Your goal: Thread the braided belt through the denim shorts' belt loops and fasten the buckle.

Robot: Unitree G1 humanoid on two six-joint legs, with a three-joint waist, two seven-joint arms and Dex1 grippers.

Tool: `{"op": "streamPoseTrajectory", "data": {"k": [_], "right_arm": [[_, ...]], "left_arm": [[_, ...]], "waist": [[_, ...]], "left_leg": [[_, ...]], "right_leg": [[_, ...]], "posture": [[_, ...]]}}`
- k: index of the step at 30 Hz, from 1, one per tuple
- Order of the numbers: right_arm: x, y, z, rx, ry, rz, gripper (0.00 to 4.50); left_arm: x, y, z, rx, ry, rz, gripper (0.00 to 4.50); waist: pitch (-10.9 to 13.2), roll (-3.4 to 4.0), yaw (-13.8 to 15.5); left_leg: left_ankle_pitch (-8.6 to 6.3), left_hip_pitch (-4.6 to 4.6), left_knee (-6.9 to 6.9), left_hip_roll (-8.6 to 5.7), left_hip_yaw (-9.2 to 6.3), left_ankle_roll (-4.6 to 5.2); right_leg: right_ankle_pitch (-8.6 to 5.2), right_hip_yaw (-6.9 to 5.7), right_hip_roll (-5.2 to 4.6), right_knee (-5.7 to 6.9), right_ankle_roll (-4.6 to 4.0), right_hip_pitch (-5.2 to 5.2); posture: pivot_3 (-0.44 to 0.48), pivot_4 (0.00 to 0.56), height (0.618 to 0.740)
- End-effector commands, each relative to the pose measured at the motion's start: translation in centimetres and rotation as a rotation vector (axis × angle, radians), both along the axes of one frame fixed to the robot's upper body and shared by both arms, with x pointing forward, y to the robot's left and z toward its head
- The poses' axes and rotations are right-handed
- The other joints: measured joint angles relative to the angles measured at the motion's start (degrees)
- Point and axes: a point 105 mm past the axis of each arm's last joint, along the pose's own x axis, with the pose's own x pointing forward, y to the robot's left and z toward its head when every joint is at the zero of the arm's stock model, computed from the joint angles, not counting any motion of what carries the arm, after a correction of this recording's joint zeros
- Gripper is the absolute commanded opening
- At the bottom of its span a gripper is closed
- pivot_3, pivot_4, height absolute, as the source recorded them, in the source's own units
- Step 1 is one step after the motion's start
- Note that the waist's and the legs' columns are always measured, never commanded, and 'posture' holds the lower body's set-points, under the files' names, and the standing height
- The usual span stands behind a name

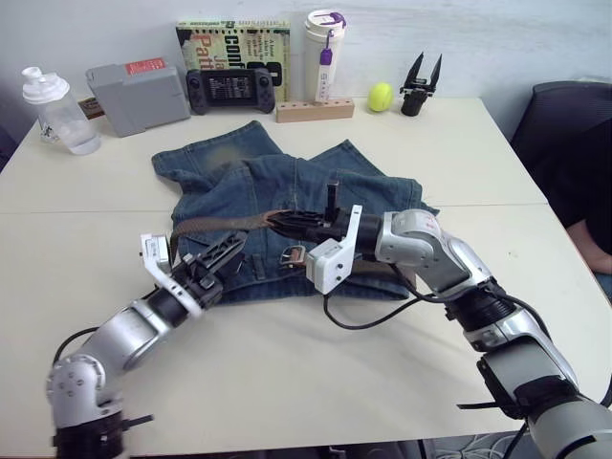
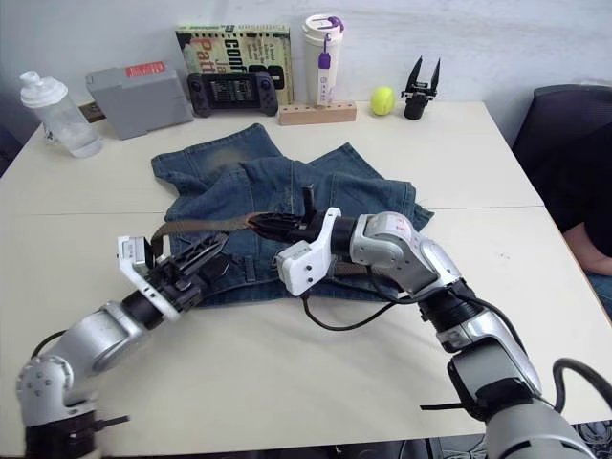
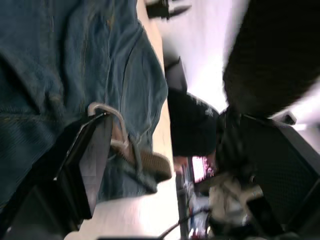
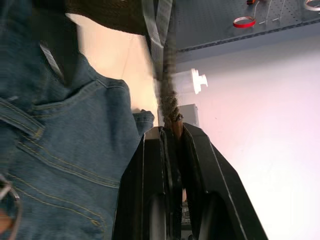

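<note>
My left gripper grabs the belt by its braided part behind the belt's tip (image 1: 212, 225) next, so the belt's tip stays free to enter the buckle (image 1: 293, 255).
The denim shorts (image 1: 239, 177) lie flat on the middle of the table, waistband toward me. The braided belt (image 1: 215, 225)'s free end arches up off the shorts from their left edge to my right gripper (image 1: 277, 222), which is shut on the strap (image 4: 167, 100). The silver buckle (image 1: 293, 255) with its leather tab rests on the denim just below that gripper. My left gripper (image 1: 225, 256) hovers open at the near left of the waistband, its fingers a short way left of the buckle (image 3: 117, 120). A belt loop stands out on the waistband, just left of the buckle.
Along the back edge stand a water bottle (image 1: 57, 110), grey box (image 1: 139, 96), game controller (image 1: 229, 91), book (image 1: 234, 43), white tumbler (image 1: 323, 53), wooden block (image 1: 316, 110), tennis ball (image 1: 381, 96) and a spare black gripper (image 1: 421, 86). A dark chair (image 1: 574, 153) stands at the right.
</note>
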Motion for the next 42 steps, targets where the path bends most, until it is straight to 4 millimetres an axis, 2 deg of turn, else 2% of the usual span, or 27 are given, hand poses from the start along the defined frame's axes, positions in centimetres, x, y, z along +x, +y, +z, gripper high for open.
{"op": "streamPoseTrajectory", "data": {"k": [1,6,9,13,17,24,27,29,33,37,40,42], "right_arm": [[-0.8,-0.1,0.9,0.016,-0.04,0.011,0.0],[-0.3,-0.5,0.4,-0.002,-0.034,-0.021,0.0],[1.2,-1.1,0.0,-0.027,-0.029,-0.092,0.0],[1.8,-1.4,-0.2,-0.034,-0.031,-0.115,0.0],[1.0,-1.2,-1.0,-0.027,-0.009,-0.076,0.0],[-0.4,-1.0,-1.5,-0.026,-0.008,-0.042,0.0],[-0.5,-1.2,-1.6,-0.022,-0.008,-0.046,0.0],[-0.6,-1.3,-1.5,-0.02,-0.01,-0.047,0.0],[-1.0,-1.4,-1.4,-0.024,-0.02,-0.037,0.0],[-1.2,-1.4,-1.0,-0.013,-0.033,-0.031,0.0],[-1.1,-1.5,-0.8,-0.007,-0.041,-0.033,0.0],[-1.0,-1.6,-0.8,-0.004,-0.045,-0.037,0.0]], "left_arm": [[-0.1,-1.2,2.6,-0.042,-0.037,0.026,4.4],[-0.8,-1.4,2.5,0.001,-0.065,-0.005,4.4],[-2.8,-0.1,0.3,0.149,-0.099,-0.153,4.4],[-3.9,1.6,-0.4,0.21,-0.116,-0.308,4.4],[-1.7,1.6,0.3,0.158,-0.11,-0.226,4.4],[-0.8,-0.6,0.6,0.078,-0.105,-0.219,4.4],[0.0,-0.4,1.0,0.049,-0.093,-0.171,4.4],[0.2,-0.2,0.6,0.055,-0.063,-0.157,4.4],[0.6,0.0,0.1,0.056,-0.028,-0.141,3.15],[0.7,0.0,-0.2,0.065,-0.004,-0.136,1.27],[0.9,0.4,-0.3,0.063,0.012,-0.117,0.05],[1.1,0.8,-0.3,0.061,0.015,-0.105,0.05]], "waist": [[0.0,0.0,0.0],[0.0,0.0,0.0],[0.0,0.01,-0.2],[0.1,0.17,0.2],[0.1,0.18,1.0],[0.1,0.16,1.3],[0.1,0.16,1.3],[0.1,0.16,1.3],[0.1,0.16,1.4],[0.1,0.16,1.4],[0.1,0.16,1.4],[0.1,0.16,1.4]], "left_leg": [[0.01,0.0,0.02,0.0,-0.01,-0.01],[0.04,0.03,0.01,0.01,-0.02,-0.07],[0.06,0.06,-0.02,0.04,0.01,-0.11],[0.17,0.14,-0.1,0.06,-0.02,-0.29],[0.18,0.13,-0.11,-0.02,-0.11,-0.34],[0.17,0.12,-0.19,0.01,-0.1,-0.32],[0.2,0.14,-0.19,0.02,-0.1,-0.36],[0.2,0.15,-0.19,0.02,-0.11,-0.36],[0.2,0.15,-0.21,0.02,-0.1,-0.36],[0.2,0.15,-0.2,0.01,-0.11,-0.36],[0.2,0.15,-0.2,0.01,-0.11,-0.36],[0.2,0.15,-0.2,0.01,-0.11,-0.36]], "right_leg": [[0.0,-0.02,0.03,0.0,0.0,0.01],[-0.01,-0.03,0.13,-0.05,-0.01,0.03],[-0.03,-0.01,0.2,-0.04,-0.05,0.03],[-0.1,-0.02,0.24,0.04,-0.17,-0.02],[-0.09,-0.08,0.11,-0.01,-0.16,0.06],[-0.07,-0.08,0.12,-0.1,-0.12,0.06],[-0.07,-0.09,0.15,-0.06,-0.12,0.06],[-0.07,-0.1,0.16,-0.07,-0.12,0.07],[-0.07,-0.09,0.15,-0.1,-0.12,0.07],[-0.07,-0.1,0.15,-0.09,-0.12,0.08],[-0.07,-0.1,0.15,-0.1,-0.12,0.08],[-0.07,-0.11,0.15,-0.11,-0.12,0.08]], "posture": [[0.0,0.15,0.693],[0.0,0.15,0.693],[0.0,0.15,0.693],[0.0,0.15,0.693],[0.0,0.15,0.693],[0.0,0.15,0.693],[0.0,0.15,0.693],[0.0,0.15,0.693],[0.0,0.15,0.693],[0.0,0.15,0.693],[0.0,0.15,0.693],[0.0,0.15,0.693]]}}
